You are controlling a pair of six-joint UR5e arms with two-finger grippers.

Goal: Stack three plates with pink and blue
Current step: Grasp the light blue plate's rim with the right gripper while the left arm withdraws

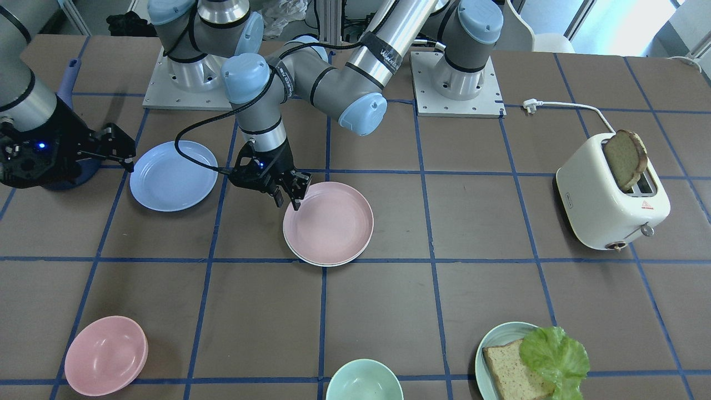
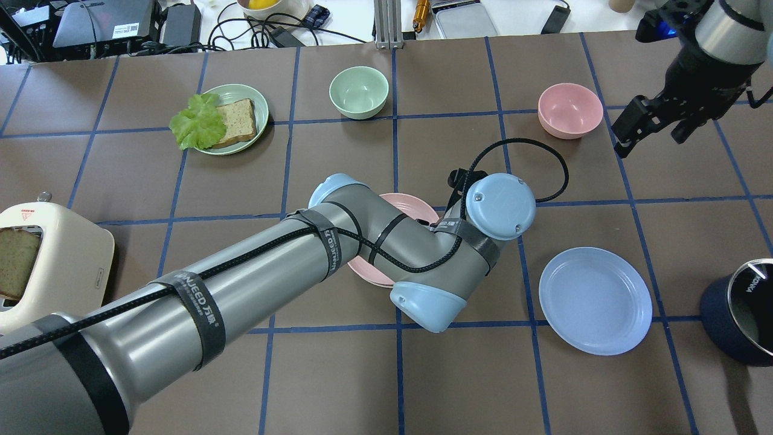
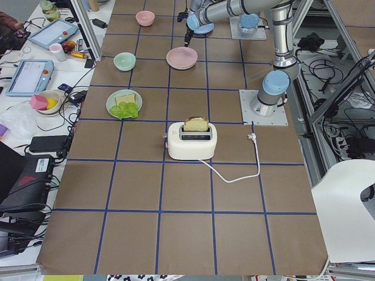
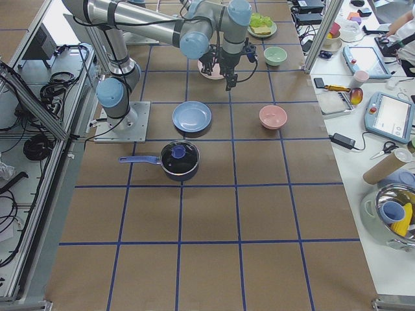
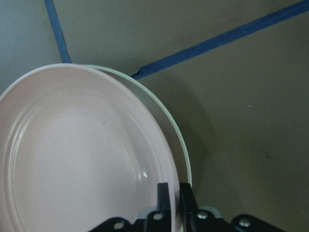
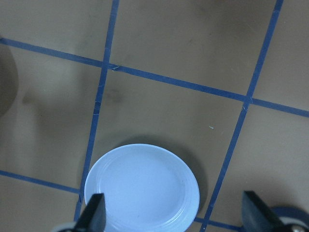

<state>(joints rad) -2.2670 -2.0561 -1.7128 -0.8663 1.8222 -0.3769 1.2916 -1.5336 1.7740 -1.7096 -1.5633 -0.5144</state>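
My right gripper will next stack the blue plate with the pink one, so it should grab the blue plate by its rim [image 1: 134, 174] [image 6: 195, 193].
The pale pink plate [image 1: 329, 222] lies on the cream-white plate [image 1: 311, 260] mid-table, slightly offset so the white rim shows. My left gripper [image 1: 294, 201] is at the pink plate's rim on the robot's side. In the left wrist view its fingers [image 5: 163, 195] stand close together on the rim of the pink plate [image 5: 82, 154], with the white rim [image 5: 182, 145] beside it. The light blue plate [image 1: 173, 175] lies alone on the table. My right gripper [image 1: 123, 149] is open and empty, hovering beside and above the blue plate [image 6: 142, 186].
A white toaster [image 1: 611, 194] holds a bread slice. A pink bowl [image 1: 105, 355], a green bowl [image 1: 364, 380] and a teal plate [image 1: 494, 344] with bread and lettuce stand at the operators' edge. A dark blue pot [image 2: 740, 314] stands near the blue plate.
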